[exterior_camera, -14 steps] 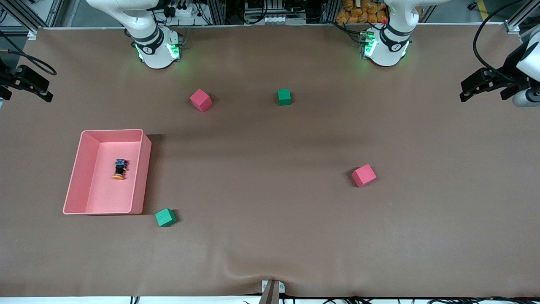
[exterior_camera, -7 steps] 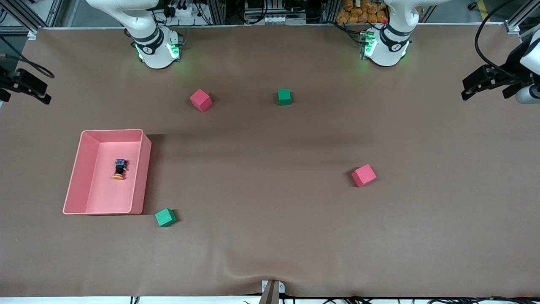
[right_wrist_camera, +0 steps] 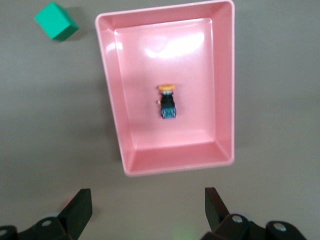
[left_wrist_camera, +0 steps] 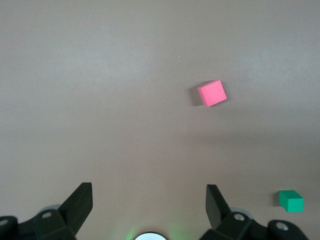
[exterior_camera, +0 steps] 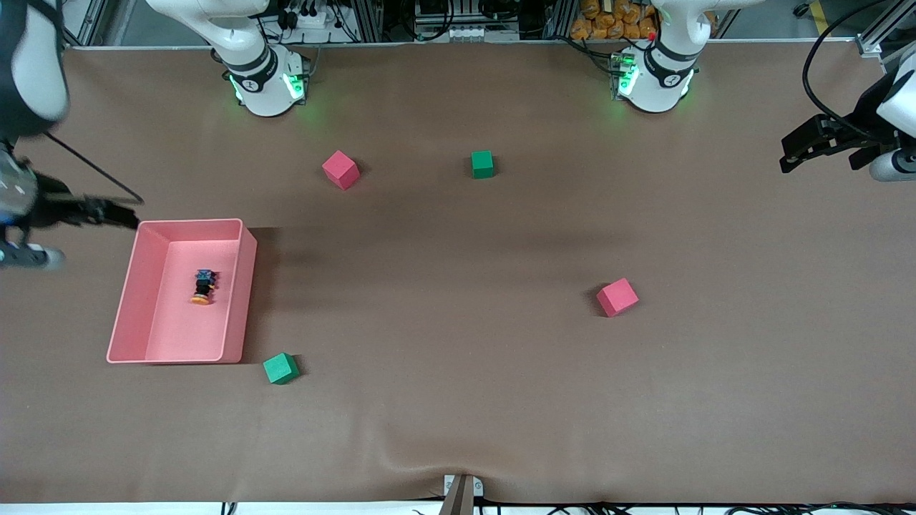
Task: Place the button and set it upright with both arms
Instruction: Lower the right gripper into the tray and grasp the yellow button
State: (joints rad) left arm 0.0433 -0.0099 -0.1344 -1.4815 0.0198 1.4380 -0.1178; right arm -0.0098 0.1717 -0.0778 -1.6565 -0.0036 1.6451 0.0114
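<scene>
The robot's right gripper will reach the button and grab it by its dark body (exterior_camera: 203,287), so that the button's orange cap stays free to face up.
The button (exterior_camera: 203,286) lies on its side in the pink tray (exterior_camera: 189,224), orange cap toward the front camera, bluish end toward the robots' bases. In the right wrist view the button (right_wrist_camera: 168,101) lies mid-tray (right_wrist_camera: 227,75). My right gripper (exterior_camera: 114,214) is open and empty, in the air beside the tray's corner at the right arm's end of the table; in its own view (right_wrist_camera: 147,200) it is over bare table next to the tray's short wall. My left gripper (exterior_camera: 794,151) is open and empty (left_wrist_camera: 149,192) over the left arm's end of the table.
Two pink cubes (exterior_camera: 340,169) (exterior_camera: 617,297) and two green cubes (exterior_camera: 482,164) (exterior_camera: 280,368) lie on the brown table. The left wrist view shows a pink cube (left_wrist_camera: 212,93) and a green cube (left_wrist_camera: 291,201). The right wrist view shows a green cube (right_wrist_camera: 56,20) beside the tray.
My right arm has come down, and its gripper now hangs beside the tray's corner. My left gripper has hardly moved. The button lies as before.
</scene>
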